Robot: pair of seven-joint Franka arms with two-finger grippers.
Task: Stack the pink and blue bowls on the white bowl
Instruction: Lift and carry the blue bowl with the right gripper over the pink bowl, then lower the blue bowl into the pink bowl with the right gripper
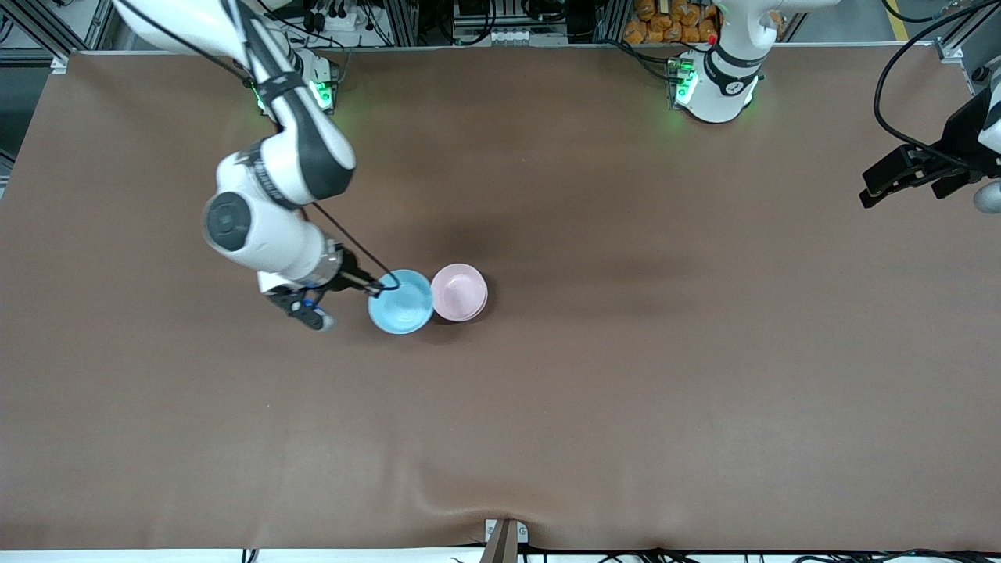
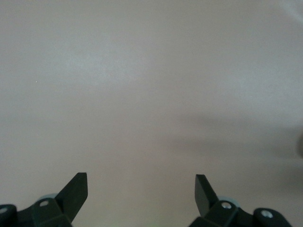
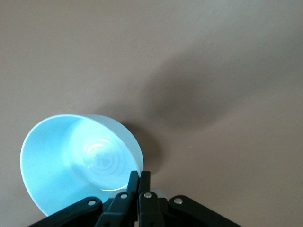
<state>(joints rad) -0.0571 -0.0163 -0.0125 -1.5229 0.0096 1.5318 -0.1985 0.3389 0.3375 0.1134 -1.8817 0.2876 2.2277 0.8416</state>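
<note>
The robot's right gripper needs to stay closed on the blue bowl and move about 8 cm across, over the pink bowl, and about 9 cm down until the bottom of the blue bowl goes into the pink bowl. It's too early to let go, because the blue bowl is over the table alongside.
The light blue bowl (image 1: 400, 302) is near the middle of the table, right beside the pink bowl (image 1: 459, 290), toward the right arm's end. My right gripper (image 1: 381, 288) is shut on the blue bowl's rim. In the right wrist view the blue bowl (image 3: 71, 156) is tilted, with the right gripper (image 3: 138, 174) pinching its rim. The pink bowl appears to sit on the white bowl (image 1: 475, 312), of which only a pale edge shows beneath it. My left gripper (image 1: 870, 191) waits open and empty over the left arm's end of the table; the left wrist view shows this gripper (image 2: 141, 182) over bare tabletop.
The brown tabletop (image 1: 626, 391) stretches wide around the bowls. The right arm's wrist (image 1: 235, 223) hangs over the table beside the blue bowl. The arm bases (image 1: 715, 86) stand along the table edge farthest from the front camera.
</note>
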